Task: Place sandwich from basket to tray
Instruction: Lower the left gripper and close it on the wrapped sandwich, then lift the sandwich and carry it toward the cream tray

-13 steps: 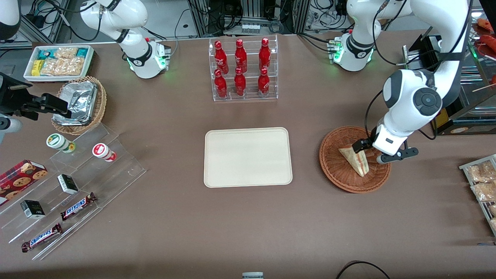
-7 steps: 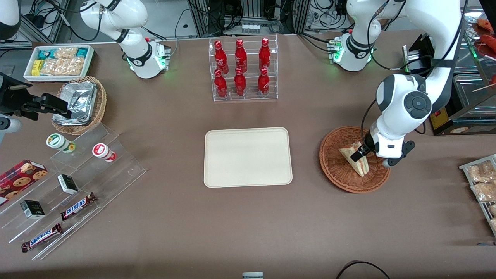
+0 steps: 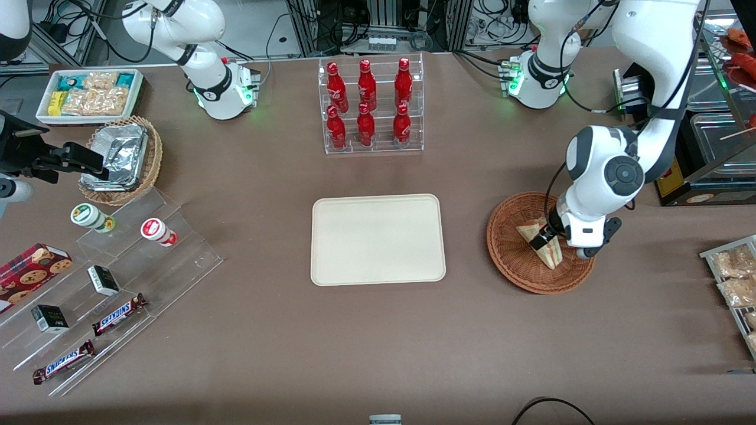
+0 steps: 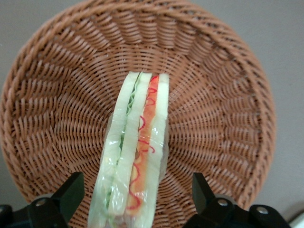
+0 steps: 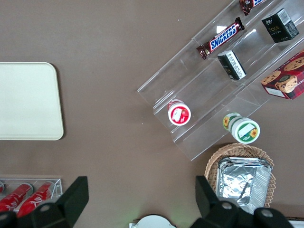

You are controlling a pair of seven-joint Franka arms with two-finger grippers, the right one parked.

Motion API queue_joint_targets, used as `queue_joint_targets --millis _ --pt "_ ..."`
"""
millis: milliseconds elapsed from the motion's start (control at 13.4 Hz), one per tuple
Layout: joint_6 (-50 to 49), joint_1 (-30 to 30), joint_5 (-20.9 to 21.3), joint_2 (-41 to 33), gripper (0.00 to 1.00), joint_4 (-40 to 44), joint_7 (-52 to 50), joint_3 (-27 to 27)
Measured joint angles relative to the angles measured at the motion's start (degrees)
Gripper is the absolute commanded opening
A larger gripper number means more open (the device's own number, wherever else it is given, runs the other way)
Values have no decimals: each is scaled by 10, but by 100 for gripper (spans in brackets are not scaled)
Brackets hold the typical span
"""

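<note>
Next, my left gripper grabs the sandwich (image 3: pixel 550 251) across its outer bread sides, since its flat bread slices face each other.
The sandwich (image 3: pixel 550 251), a clear-wrapped wedge with red and green filling, lies in the round reddish-brown basket (image 3: pixel 512 260) toward the working arm's end of the table. My left gripper (image 3: pixel 544 238) is above the basket, open, over the sandwich. In the left wrist view the sandwich (image 4: pixel 137 147) stands on edge between the two dark fingertips (image 4: pixel 71 189), with a gap on each side, and the basket (image 4: pixel 218 95) weave surrounds it. The cream tray (image 3: pixel 378 239) lies flat and bare at the table's middle, beside the basket.
A clear rack of red bottles (image 3: pixel 371 106) stands farther from the front camera than the tray. Snack packets (image 3: pixel 735 277) lie on a rack near the basket at the table's edge. Acrylic steps with candy bars (image 3: pixel 112 277) and a foil-filled tan basket (image 3: pixel 121 156) sit toward the parked arm's end.
The left arm's wrist has swung and lowered over the basket, bringing the open fingers above the sandwich. The sandwich has not moved.
</note>
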Motion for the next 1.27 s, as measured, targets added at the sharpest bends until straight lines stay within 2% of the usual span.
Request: queue_joint_targets --millis 74,149,596,894,1266 --pt "1 0 0 8 20 0 -1 0" --pt "1 -1 0 12 0 0 -2 -1" --pt "-104 -6 1 7 0 28 62 -2" --pt "-246 -25 1 6 0 168 72 -4" --pt "-263 -114 0 64 0 263 71 -7"
